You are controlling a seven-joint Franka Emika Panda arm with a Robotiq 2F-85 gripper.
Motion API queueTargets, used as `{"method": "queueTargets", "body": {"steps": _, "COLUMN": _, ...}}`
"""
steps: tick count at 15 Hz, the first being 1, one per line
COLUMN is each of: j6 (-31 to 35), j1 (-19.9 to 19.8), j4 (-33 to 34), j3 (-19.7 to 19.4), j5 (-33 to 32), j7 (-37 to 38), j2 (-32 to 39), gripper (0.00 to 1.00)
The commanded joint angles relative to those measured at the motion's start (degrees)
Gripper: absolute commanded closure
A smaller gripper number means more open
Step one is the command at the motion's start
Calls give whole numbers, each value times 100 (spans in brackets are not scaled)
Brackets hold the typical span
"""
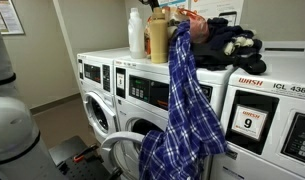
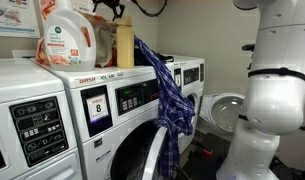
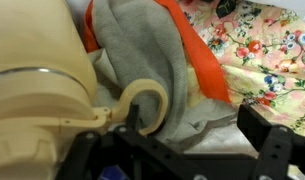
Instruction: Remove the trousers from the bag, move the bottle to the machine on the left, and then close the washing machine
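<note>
I will grab the mustard-yellow bottle (image 1: 157, 38) from above by its loop handle beside the neck, so its base stays free to stand on another machine.
The blue-and-white plaid trousers (image 1: 182, 100) (image 2: 168, 90) hang from the top of the washers down over a front, their upper end by the orange-red printed bag (image 1: 197, 28) (image 3: 260, 50). The mustard-yellow bottle (image 1: 157, 38) (image 2: 124, 45) stands upright on top beside a taller white bottle (image 1: 135, 30). My gripper (image 3: 182, 140) (image 1: 155, 6) hovers open above the bag and bottles, with the yellow bottle's loop handle between its fingers. In the wrist view grey cloth (image 3: 142, 50) lies just below it. The washing machine's round door (image 1: 117, 150) (image 2: 227, 105) stands open. The machine on the left (image 1: 92, 80) is closed.
A black clothing heap (image 1: 232, 42) lies on the unit labelled 8 (image 1: 254, 110). A large detergent jug (image 2: 67, 35) stands on the same washer top. My white arm (image 2: 277, 90) fills the aisle beside the open door. Walls close in behind the machines.
</note>
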Motion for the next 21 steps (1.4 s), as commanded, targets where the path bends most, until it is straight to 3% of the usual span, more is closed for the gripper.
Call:
{"method": "queueTargets", "body": {"steps": 1, "j6": -392, "j1": 11, "j4": 365, "j3": -15, "j5": -85, "j7": 292, "j2": 174, "gripper": 0}}
{"method": "queueTargets", "body": {"steps": 2, "j6": -431, "j1": 8, "j4": 412, "j3": -17, "j5": -69, "j7": 297, "j2": 200, "gripper": 8}}
{"method": "queueTargets", "body": {"steps": 3, "j6": -453, "j1": 8, "j4": 440, "j3": -18, "j5": -73, "j7": 327, "j2": 218, "gripper": 26}}
{"method": "queueTargets", "body": {"steps": 12, "j6": -722, "j1": 7, "j4": 605, "j3": -38, "j5": -71, "j7": 394, "j2": 311, "gripper": 95}}
{"method": "queueTargets", "body": {"steps": 14, "j6": -737, "j1": 1, "j4": 603, "j3": -56, "j5": -55, "j7": 403, "j2": 294, "gripper": 100}}
{"method": "queueTargets", "body": {"steps": 21, "j6": -616, "j1": -83, "j4": 578, "j3": -160, "j5": 154, "j7": 768, "j2": 35, "gripper": 98}}
